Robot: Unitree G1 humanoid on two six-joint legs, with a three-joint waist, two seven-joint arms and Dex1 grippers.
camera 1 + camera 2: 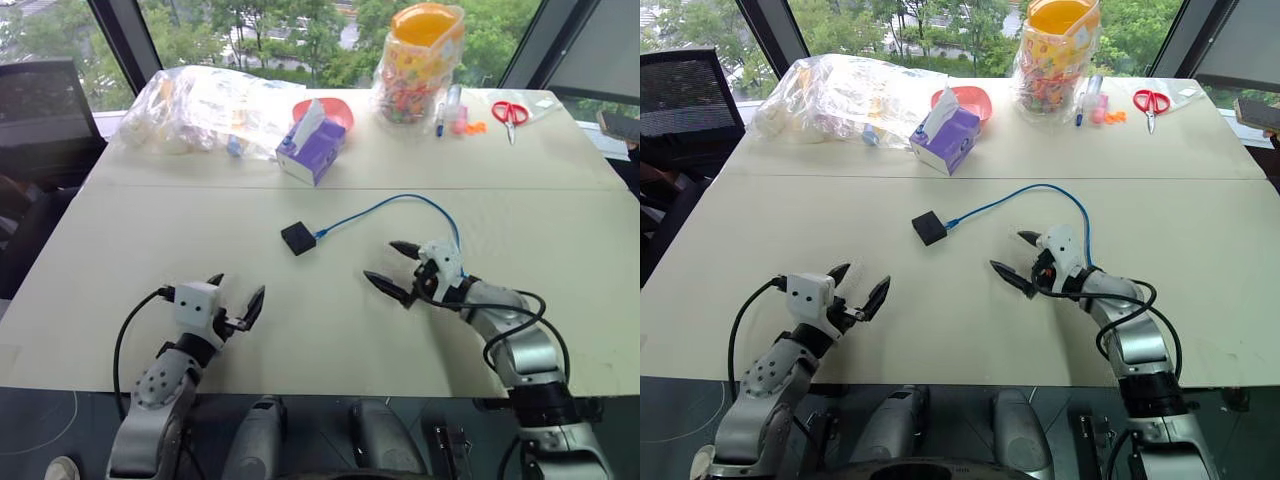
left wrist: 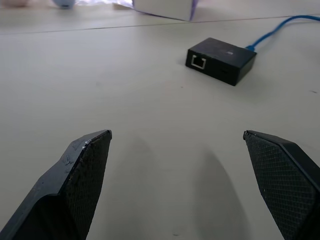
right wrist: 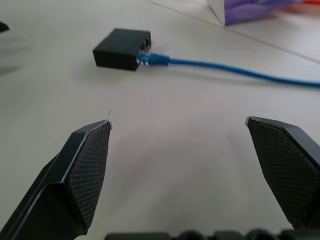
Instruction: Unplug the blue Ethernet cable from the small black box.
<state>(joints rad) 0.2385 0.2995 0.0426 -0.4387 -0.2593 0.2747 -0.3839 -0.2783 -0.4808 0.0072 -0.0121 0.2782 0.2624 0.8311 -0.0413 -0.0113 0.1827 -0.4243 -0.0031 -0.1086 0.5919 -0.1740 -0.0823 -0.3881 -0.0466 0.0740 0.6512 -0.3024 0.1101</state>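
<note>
The blue plug (image 1: pixel 319 235) sticks out of one end of the small black box, so my left gripper should grab the box at its open-port end (image 1: pixel 291 242) next.
The small black box (image 1: pixel 298 238) lies flat near the middle of the white table (image 1: pixel 120 260). The blue Ethernet cable (image 1: pixel 400 201) is plugged into the box's right side and arcs away to the right, curling down behind my right gripper. My right gripper (image 1: pixel 391 268) hovers to the right of the box and nearer me, open and empty, pointing toward the box (image 3: pixel 121 48) and the plug (image 3: pixel 152 59). My left gripper (image 1: pixel 236 295) stands open and empty near the table's front left, well short of the box (image 2: pixel 221 59), whose free port faces it.
Along the far side of the table sit a purple-and-white tissue box (image 1: pixel 313 146), a clear plastic bag (image 1: pixel 205 108), a red bowl (image 1: pixel 334 108), a jar with an orange lid (image 1: pixel 418 62), pens and red scissors (image 1: pixel 510 113). A seam (image 1: pixel 200 185) crosses the table behind the box.
</note>
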